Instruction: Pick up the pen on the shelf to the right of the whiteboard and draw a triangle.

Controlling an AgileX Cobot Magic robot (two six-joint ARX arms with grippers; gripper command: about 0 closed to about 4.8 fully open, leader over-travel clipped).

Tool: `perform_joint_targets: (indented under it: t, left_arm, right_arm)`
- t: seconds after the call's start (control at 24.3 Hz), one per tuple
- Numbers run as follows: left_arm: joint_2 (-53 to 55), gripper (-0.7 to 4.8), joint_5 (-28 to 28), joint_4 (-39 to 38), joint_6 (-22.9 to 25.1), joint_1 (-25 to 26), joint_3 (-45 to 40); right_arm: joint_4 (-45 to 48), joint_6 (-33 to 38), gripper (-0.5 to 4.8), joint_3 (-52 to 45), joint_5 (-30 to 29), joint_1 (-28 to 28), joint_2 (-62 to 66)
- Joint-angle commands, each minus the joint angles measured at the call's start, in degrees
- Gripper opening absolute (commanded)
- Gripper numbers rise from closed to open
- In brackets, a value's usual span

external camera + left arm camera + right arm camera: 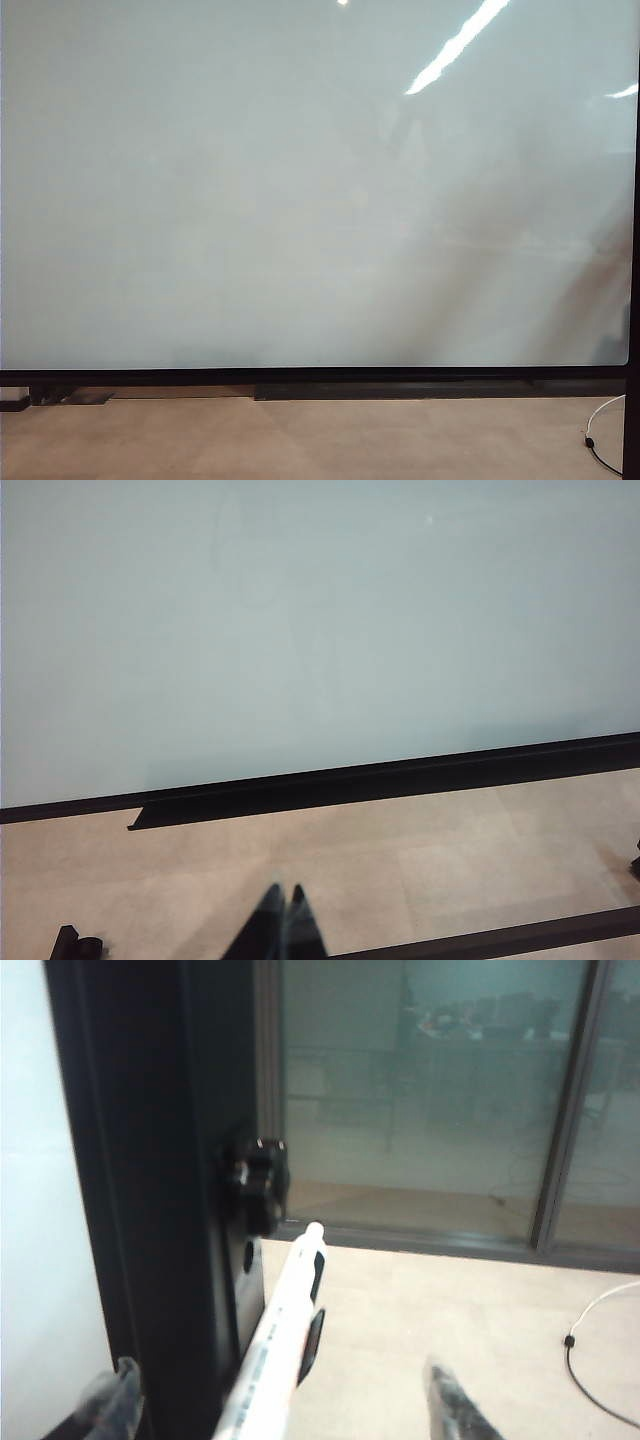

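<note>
My right gripper grabs the white pen by its printed body [262,1366] next. This leaves the pen's tip free to draw the triangle.
The whiteboard [300,190] fills the exterior view, pale and glossy inside a thin black frame, and no triangle is in view on it. Neither gripper shows in that view. In the right wrist view the white pen [285,1320], with dark print on its barrel, stands slanted against a small black shelf clip [313,1342] beside the board's black side post [150,1190]. My right gripper [280,1375] is open, its two fingers wide apart on either side of the pen without touching it. My left gripper [283,892] hangs shut and empty over the floor, below the board's lower frame.
A black knob [255,1185] juts from the side post just above the pen. A white cable [600,435] lies on the beige floor at the right. A glass partition [430,1100] stands beyond the post. A black tray strip [330,790] runs under the board.
</note>
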Motion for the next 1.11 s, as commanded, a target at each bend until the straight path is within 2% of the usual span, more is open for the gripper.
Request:
perform_joint_targets:
  t: [0.04, 0.21, 0.33, 1.11]
  left_arm:
    - [0.0, -0.05, 0.02, 0.61, 0.04, -0.02, 0.2]
    - [0.0, -0.05, 0.02, 0.61, 0.04, -0.02, 0.2]
    - [0.0, -0.05, 0.02, 0.61, 0.04, -0.02, 0.2]
    - [0.0, -0.05, 0.02, 0.61, 0.04, -0.02, 0.2]
  right_arm:
    - [0.72, 1.16, 3.64, 0.11, 0.39, 0.96, 1.03]
    - [0.9, 1.79, 3.63, -0.09, 1.86, 1.4, 1.53]
    - [0.96, 1.79, 3.22, -0.09, 1.86, 1.4, 1.53]
    - [1.2, 3.74, 3.23, -0.09, 1.22, 0.9, 1.16]
